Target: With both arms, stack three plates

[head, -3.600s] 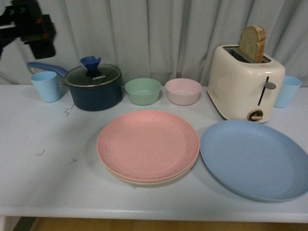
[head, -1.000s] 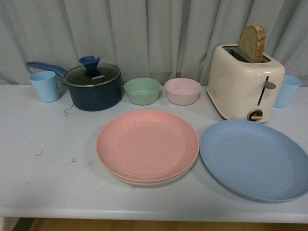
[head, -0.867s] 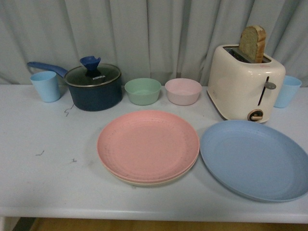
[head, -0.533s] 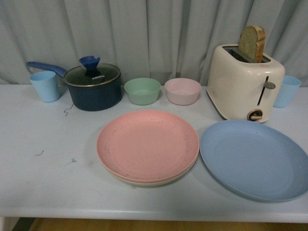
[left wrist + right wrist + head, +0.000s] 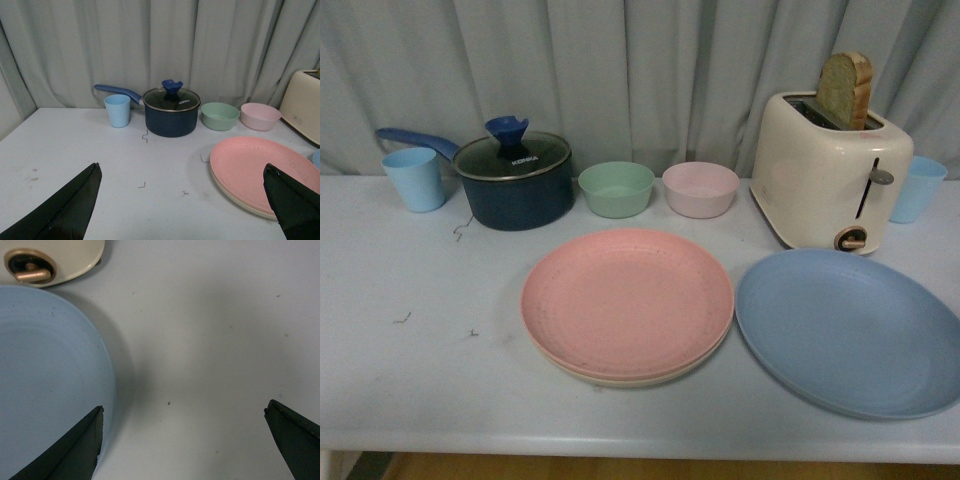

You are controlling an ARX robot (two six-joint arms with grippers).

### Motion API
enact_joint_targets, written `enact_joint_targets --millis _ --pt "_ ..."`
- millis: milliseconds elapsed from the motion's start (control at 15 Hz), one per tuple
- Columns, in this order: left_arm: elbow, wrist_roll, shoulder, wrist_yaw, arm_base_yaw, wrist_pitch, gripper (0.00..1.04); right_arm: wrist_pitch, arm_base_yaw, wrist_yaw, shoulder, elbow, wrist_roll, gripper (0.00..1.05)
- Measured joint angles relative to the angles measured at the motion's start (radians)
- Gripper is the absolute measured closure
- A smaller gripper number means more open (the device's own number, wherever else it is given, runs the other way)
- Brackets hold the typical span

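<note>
I need to stack the light blue plate onto the pink plate (image 5: 627, 300), so I should next grab it with my right gripper by its rim (image 5: 952, 335).
In the front view the pink plate (image 5: 627, 300) lies on the beige plate (image 5: 632, 380), of which only the rim shows. The light blue plate (image 5: 850, 330) rests alone on the table to their right, near the toaster. Neither arm appears in the front view. My left gripper (image 5: 181, 167) is open and empty above the table, left of the pink plate (image 5: 260, 167) and the beige rim (image 5: 240, 202). My right gripper (image 5: 183, 410) is open and empty over bare table, with one finger (image 5: 75, 450) at the edge of the blue plate (image 5: 45, 380).
Along the back stand a blue cup (image 5: 415, 178), a dark lidded pot (image 5: 515, 180), a green bowl (image 5: 616, 189), a pink bowl (image 5: 700, 189), a cream toaster (image 5: 825, 180) holding bread, and another blue cup (image 5: 918, 188). The table's front edge (image 5: 620, 440) is close to the plates.
The left arm, seen at the upper left of the front view 3.6 s ago, has gone out of that view. The plates have not moved.
</note>
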Motion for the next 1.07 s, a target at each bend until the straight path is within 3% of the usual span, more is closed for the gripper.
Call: enact_joint_targets --millis 533,600,1067 --pt "0.0 0.0 0.0 0.0 0.0 0.0 0.07 -0.021 0.132 0.014 0.283 0.192 0.106 0.06" --pt "0.0 0.0 0.0 0.0 0.0 0.0 0.07 -0.027 0.137 0.034 0.309 0.206 0.117 0.11" --pt "0.0 0.0 0.0 0.0 0.0 0.0 0.07 -0.008 0.139 0.046 0.272 0.131 0.158 0.87"
